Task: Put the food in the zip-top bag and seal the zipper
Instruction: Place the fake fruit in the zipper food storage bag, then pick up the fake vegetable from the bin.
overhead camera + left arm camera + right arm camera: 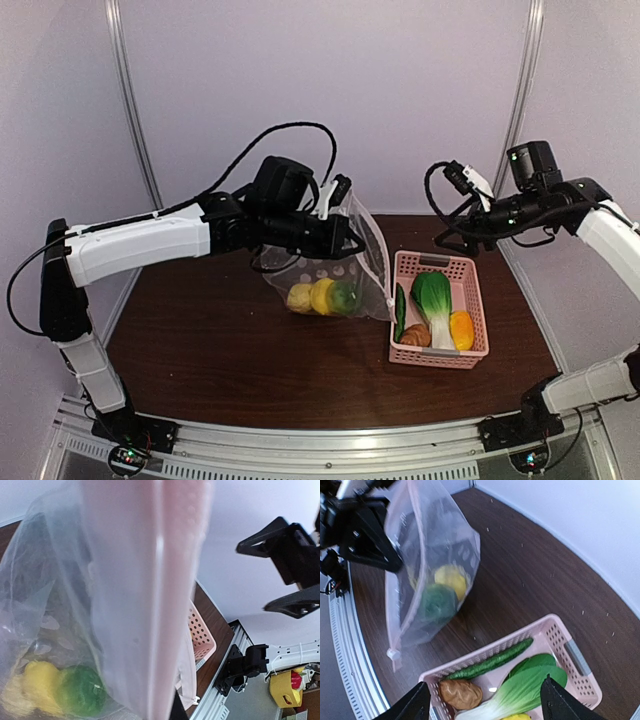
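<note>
My right gripper grabs the brown bread piece point(416, 335) near one of its ends next, so that its other end stays free to enter the zip-top bag point(352, 262).
The clear zip-top bag point(352, 262) hangs from its top edge in my left gripper point(338, 232), which is shut on it; its bottom rests on the table. Inside lie two yellow lemons point(310, 297) and a green piece point(345, 297). The zipper point(409, 575) runs down the bag's open edge to a white slider point(393, 654). My right gripper point(485, 700) is open and holds nothing, above the pink basket point(490, 649). In the basket are a bok choy point(525, 690), a long green vegetable point(492, 663), a brown bread piece point(461, 694) and an orange-yellow piece point(461, 330).
The basket stands at the right of the dark wooden table point(220, 340), just beside the bag. White walls close the back and sides. A metal rail point(330, 445) runs along the near edge.
</note>
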You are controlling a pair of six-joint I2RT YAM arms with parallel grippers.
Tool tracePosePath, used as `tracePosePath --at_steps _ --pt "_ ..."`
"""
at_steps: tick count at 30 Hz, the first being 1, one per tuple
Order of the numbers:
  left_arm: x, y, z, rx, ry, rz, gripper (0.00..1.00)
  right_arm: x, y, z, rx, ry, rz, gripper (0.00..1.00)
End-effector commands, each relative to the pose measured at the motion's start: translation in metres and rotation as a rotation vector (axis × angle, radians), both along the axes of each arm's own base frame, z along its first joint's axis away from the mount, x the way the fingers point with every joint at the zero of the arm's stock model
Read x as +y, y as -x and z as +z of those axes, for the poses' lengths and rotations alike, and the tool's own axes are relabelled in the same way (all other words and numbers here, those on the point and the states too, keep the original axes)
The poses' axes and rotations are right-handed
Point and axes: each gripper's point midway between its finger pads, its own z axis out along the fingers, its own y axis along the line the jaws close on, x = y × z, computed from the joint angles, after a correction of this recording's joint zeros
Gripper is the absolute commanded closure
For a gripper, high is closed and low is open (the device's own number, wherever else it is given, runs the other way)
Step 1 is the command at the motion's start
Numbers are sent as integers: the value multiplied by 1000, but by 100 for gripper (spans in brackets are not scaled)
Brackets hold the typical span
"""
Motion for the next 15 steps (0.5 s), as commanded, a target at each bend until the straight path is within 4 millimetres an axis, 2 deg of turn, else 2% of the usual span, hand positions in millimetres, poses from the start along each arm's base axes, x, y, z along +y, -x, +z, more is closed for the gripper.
tracePosePath --at_steps 1,3,7,12,15 --pt "4 -3 15 -34 26 10 100 -29 -2 -81 166 201 -37 25" --pt "5 -2 13 -30 23 9 100 -38 7 -110 211 293 4 26" --pt "8 -2 12 -31 19 15 100 -43 23 -148 265 376 97 27" --pt "9 -2 12 -29 19 20 100 -36 36 -190 366 404 219 29" --pt "11 -1 13 -31 19 25 100 -28 36 -207 415 401 261 32"
